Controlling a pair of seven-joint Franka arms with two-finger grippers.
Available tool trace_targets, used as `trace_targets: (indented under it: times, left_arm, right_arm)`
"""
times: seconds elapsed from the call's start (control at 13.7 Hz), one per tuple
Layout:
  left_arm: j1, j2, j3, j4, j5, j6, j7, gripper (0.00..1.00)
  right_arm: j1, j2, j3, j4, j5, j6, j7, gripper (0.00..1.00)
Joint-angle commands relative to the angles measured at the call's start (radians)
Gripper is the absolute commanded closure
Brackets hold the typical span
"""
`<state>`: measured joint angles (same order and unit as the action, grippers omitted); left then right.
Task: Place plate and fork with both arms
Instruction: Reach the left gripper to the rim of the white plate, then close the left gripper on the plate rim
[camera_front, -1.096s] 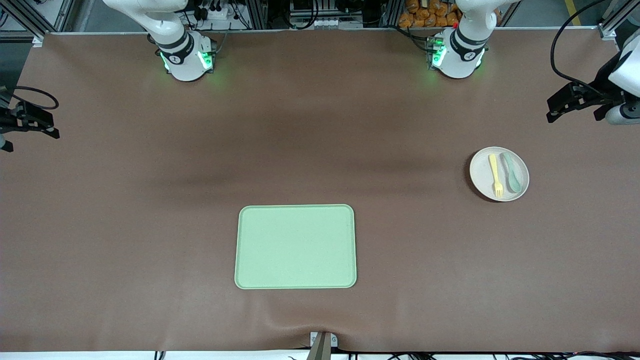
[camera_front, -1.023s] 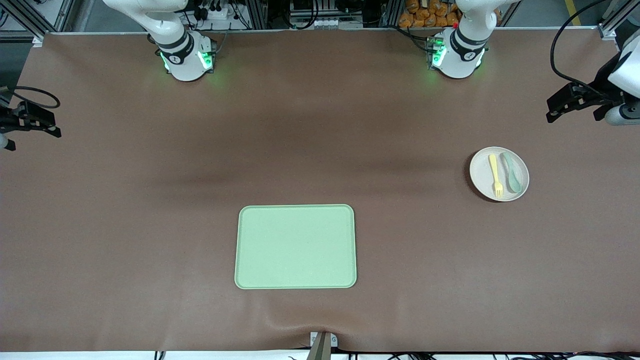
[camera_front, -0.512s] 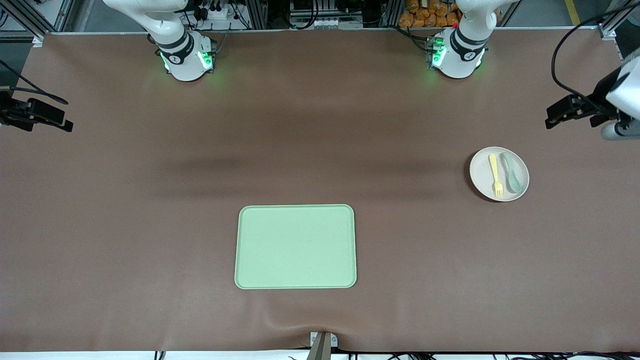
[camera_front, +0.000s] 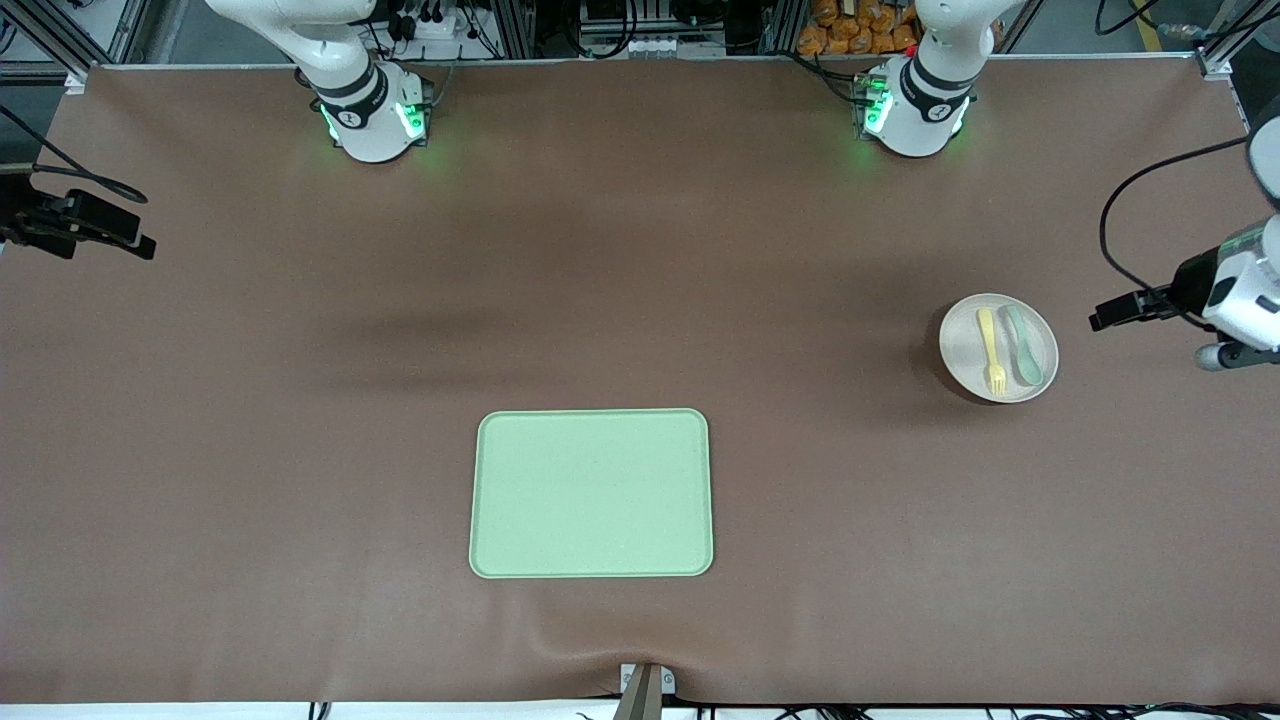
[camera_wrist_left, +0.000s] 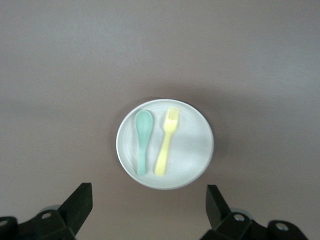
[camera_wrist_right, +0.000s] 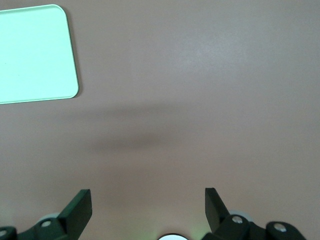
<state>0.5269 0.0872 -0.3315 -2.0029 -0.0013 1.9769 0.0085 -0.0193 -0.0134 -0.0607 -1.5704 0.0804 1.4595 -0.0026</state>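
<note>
My left gripper next needs to hold the plate by its rim (camera_front: 1053, 348) to set it with its fork on the green tray (camera_front: 590, 492).
The off-white plate (camera_front: 962, 352) lies on the brown table toward the left arm's end. On it lie the pale yellow fork (camera_front: 991, 348) and a grey-green spoon (camera_front: 1024, 346), side by side. My left gripper (camera_front: 1108, 317) hangs open in the air beside the plate, over the table's end. In the left wrist view, plate (camera_wrist_left: 192, 147), fork (camera_wrist_left: 166, 142) and spoon (camera_wrist_left: 142, 141) lie just ahead of the open left gripper (camera_wrist_left: 148, 194), which holds nothing. My right gripper (camera_front: 128, 238) hangs open and empty over the right arm's end of the table, and shows over bare table (camera_wrist_right: 148, 197).
A pale green rectangular tray (camera_front: 591, 493) lies near the middle of the table, nearer the front camera than the plate. Two corners of the tray (camera_wrist_right: 35, 55) show in the right wrist view. A small metal bracket (camera_front: 645, 685) sits at the table's front edge.
The left gripper has swung along the table's end until it is level with the plate. The right gripper has shifted slightly inward over the table. Plate, fork and tray have not moved.
</note>
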Motion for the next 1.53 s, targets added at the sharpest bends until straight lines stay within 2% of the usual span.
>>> trace_targets:
  times: [0.0, 0.22, 0.44, 0.58, 0.73, 0.88, 1.1, 1.46]
  left_arm:
    - [0.080, 0.060, -0.007, -0.091, -0.026, 0.149, 0.082, 0.00]
    - [0.149, 0.181, -0.007, -0.097, -0.026, 0.235, 0.149, 0.00]
    - [0.171, 0.255, -0.007, -0.099, -0.028, 0.266, 0.150, 0.00]
    - [0.173, 0.284, -0.007, -0.102, -0.026, 0.269, 0.150, 0.22]
    - [0.183, 0.299, -0.007, -0.111, -0.026, 0.276, 0.150, 0.35]
    - [0.183, 0.298, -0.007, -0.132, -0.026, 0.296, 0.150, 0.44]
    - [0.185, 0.302, -0.006, -0.160, -0.025, 0.324, 0.150, 0.46]
    - [0.186, 0.332, -0.003, -0.168, -0.016, 0.355, 0.150, 0.57]
  right_arm:
    - [0.022, -0.026, 0.002, -0.028, 0.004, 0.010, 0.058, 0.00]
    - [0.022, -0.026, 0.002, -0.025, 0.004, 0.009, 0.058, 0.00]
    - [0.024, -0.026, 0.002, -0.025, 0.005, 0.009, 0.058, 0.00]
    - [0.024, -0.025, 0.002, -0.025, 0.005, 0.002, 0.058, 0.00]
    - [0.024, -0.025, 0.002, -0.023, 0.007, 0.004, 0.058, 0.00]
    - [0.024, -0.025, 0.002, -0.023, 0.007, 0.002, 0.058, 0.00]
    - [0.022, -0.025, 0.002, -0.023, 0.007, 0.002, 0.058, 0.00]
    - [0.022, -0.025, 0.002, -0.023, 0.007, 0.002, 0.059, 0.00]
